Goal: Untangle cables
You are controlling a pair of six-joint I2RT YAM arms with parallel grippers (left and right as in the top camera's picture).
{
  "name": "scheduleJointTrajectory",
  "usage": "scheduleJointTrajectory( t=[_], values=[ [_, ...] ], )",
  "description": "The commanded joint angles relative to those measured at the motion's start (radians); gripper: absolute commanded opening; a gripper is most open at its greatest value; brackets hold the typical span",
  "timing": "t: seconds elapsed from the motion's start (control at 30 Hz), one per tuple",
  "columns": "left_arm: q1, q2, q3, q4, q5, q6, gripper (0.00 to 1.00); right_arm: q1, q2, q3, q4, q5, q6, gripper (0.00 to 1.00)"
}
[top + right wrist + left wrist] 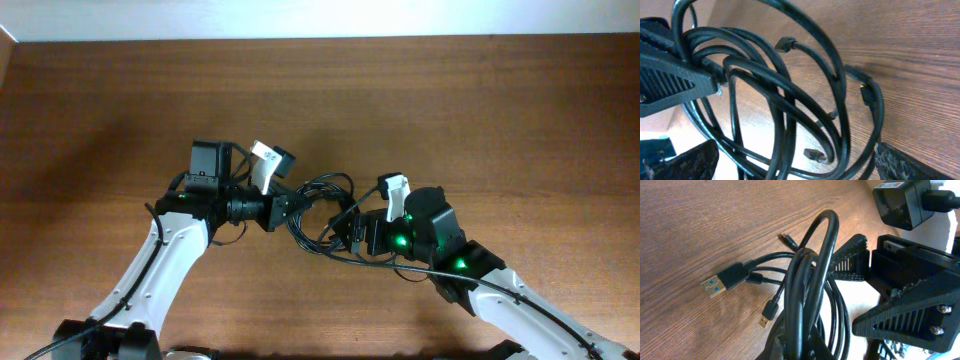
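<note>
The right gripper needs to grab several cable loops next, on the side of the cables opposite the left gripper, to untangle the cables.
The cables (322,190) are a knot of thin black loops between the two arms at mid-table. My left gripper (290,207) is shut on the bundle; in the left wrist view the cables (810,280) rise out of its jaws (805,347). A blue-tongued USB plug (715,285) and a small plug (767,315) lie on the wood. My right gripper (348,228) stands open against the tangle from the right. In the right wrist view its fingertips (685,162) are wide apart, with several cable loops (790,100) passing between them and nothing pinched.
The brown wooden table (480,110) runs to a pale wall strip at the far edge. The two grippers are very close together: the left finger (670,80) shows in the right wrist view, and the right fingers (910,315) fill the right of the left wrist view.
</note>
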Motion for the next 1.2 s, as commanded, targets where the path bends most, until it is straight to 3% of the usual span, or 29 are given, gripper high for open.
scheduleJointTrajectory(
  t=[0.0,0.17,0.37,0.57,0.7,0.77,0.8,0.83,0.93,1.0,1.17],
  values=[
    [0.0,-0.001,0.01,0.005,0.046,0.026,0.0,-0.002,0.002,0.006,0.076,-0.066,-0.013,0.98],
    [-0.003,-0.001,0.01,-0.002,0.091,0.159,0.04,-0.002,0.002,0.006,0.178,-0.164,-0.013,0.98],
    [-0.003,-0.001,0.01,-0.003,0.091,0.158,0.0,-0.002,0.002,0.006,0.164,-0.162,-0.043,0.97],
    [-0.002,-0.001,0.01,-0.002,0.151,0.142,0.0,-0.002,0.002,0.006,0.021,-0.08,-0.091,0.9],
    [-0.002,-0.001,0.01,0.002,0.206,0.142,0.01,-0.002,0.002,0.006,0.003,-0.084,-0.091,0.73],
    [-0.002,-0.001,0.01,0.002,0.218,0.142,0.11,-0.001,0.002,0.006,0.003,-0.098,-0.091,0.68],
    [-0.002,-0.001,0.01,0.002,0.23,0.143,0.09,-0.001,0.002,0.006,0.003,-0.1,-0.091,0.63],
    [-0.003,-0.001,0.01,0.002,0.238,0.142,0.02,-0.001,0.002,0.006,0.003,-0.1,-0.091,0.55],
    [-0.002,-0.001,0.01,-0.006,0.236,0.142,0.0,-0.001,0.002,0.006,0.003,-0.098,-0.091,0.26],
    [-0.002,-0.001,0.01,-0.008,0.236,0.142,0.0,-0.001,0.002,0.006,0.002,-0.083,-0.091,0.19],
    [-0.002,-0.001,0.01,-0.037,0.236,0.142,0.0,-0.002,0.002,0.006,-0.014,-0.063,-0.091,0.13]
  ],
)
